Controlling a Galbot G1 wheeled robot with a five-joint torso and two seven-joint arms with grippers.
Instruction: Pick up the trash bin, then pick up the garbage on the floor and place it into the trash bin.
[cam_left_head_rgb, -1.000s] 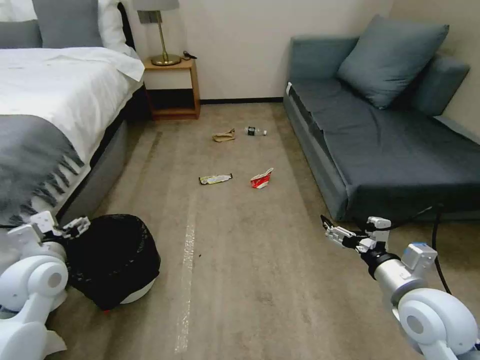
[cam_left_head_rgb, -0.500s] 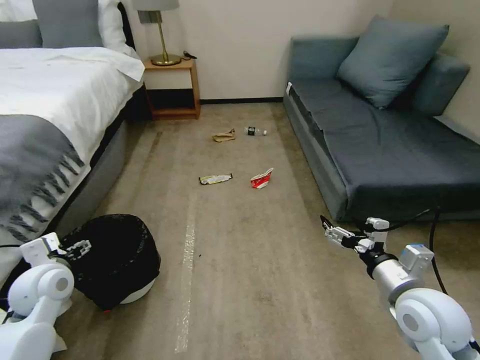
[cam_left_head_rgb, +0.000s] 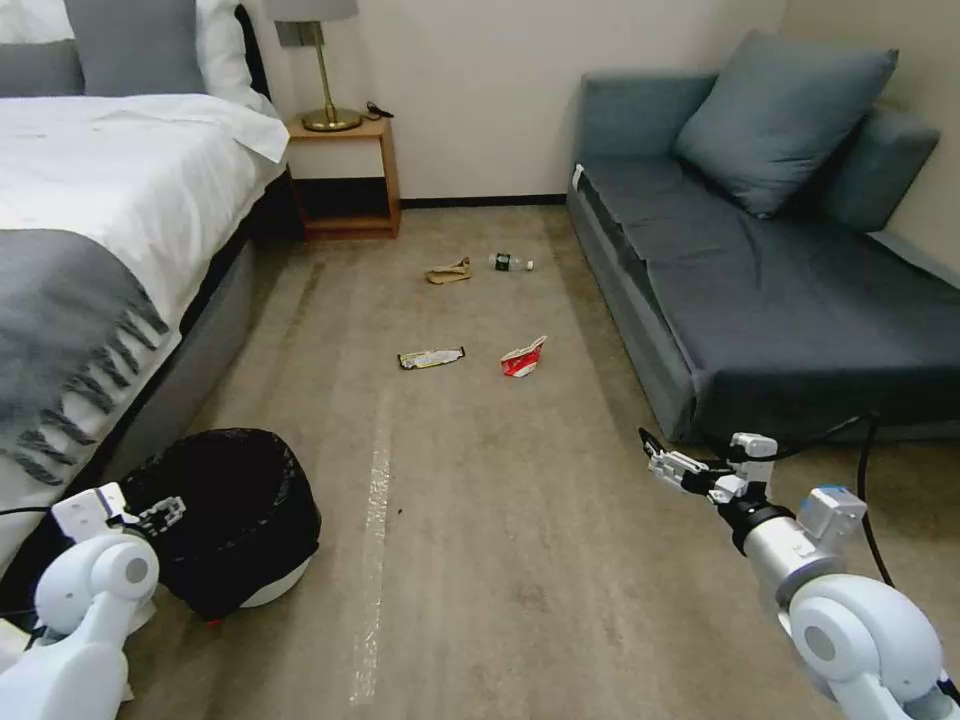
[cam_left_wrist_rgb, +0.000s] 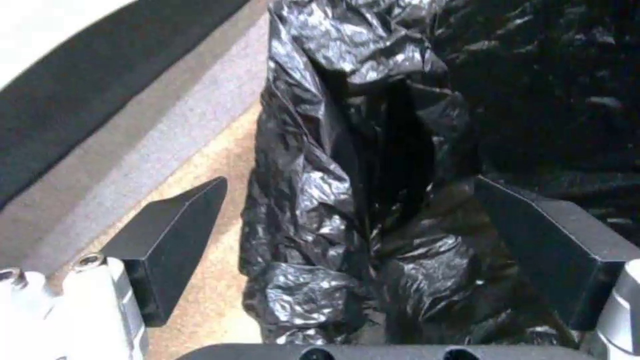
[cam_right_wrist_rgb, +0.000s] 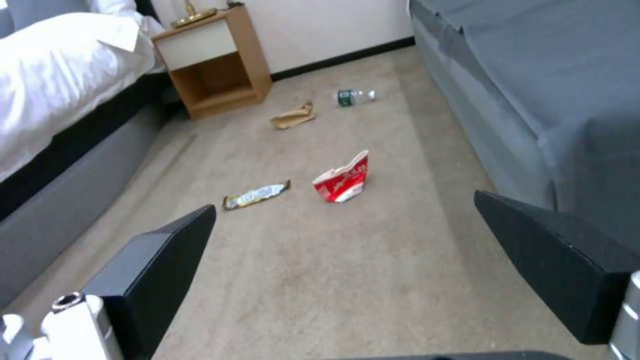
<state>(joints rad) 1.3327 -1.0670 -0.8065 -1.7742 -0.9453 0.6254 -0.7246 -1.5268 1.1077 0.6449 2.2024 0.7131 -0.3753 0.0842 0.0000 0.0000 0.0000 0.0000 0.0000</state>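
Observation:
The trash bin's round body (cam_left_head_rgb: 228, 516) is too wide for the fingers, so the robot's left gripper will grab the trash bin's bagged rim next.
The trash bin (cam_left_head_rgb: 235, 515), lined with a crinkly black bag, stands on the floor (cam_left_head_rgb: 500, 540) at the near left by the bed. My left gripper (cam_left_head_rgb: 160, 515) is open at its near rim; in the left wrist view the fingers (cam_left_wrist_rgb: 167, 245) straddle the bagged rim (cam_left_wrist_rgb: 347, 200), one outside and one inside. The garbage lies farther ahead: a red-and-white carton (cam_left_head_rgb: 524, 357), a yellowish wrapper (cam_left_head_rgb: 431, 357), tan paper (cam_left_head_rgb: 448, 271) and a small bottle (cam_left_head_rgb: 511, 263). My right gripper (cam_left_head_rgb: 665, 462) hangs open over the carpet, well short of the carton (cam_right_wrist_rgb: 342, 179).
A bed (cam_left_head_rgb: 90, 230) runs along the left, a grey sofa (cam_left_head_rgb: 780, 290) along the right. A wooden nightstand (cam_left_head_rgb: 345, 180) with a lamp stands at the far wall. Open carpet lies between me and the litter.
My left arm has come down and its gripper has dropped onto the bin's near rim. The right arm has hardly moved, and the litter lies as before.

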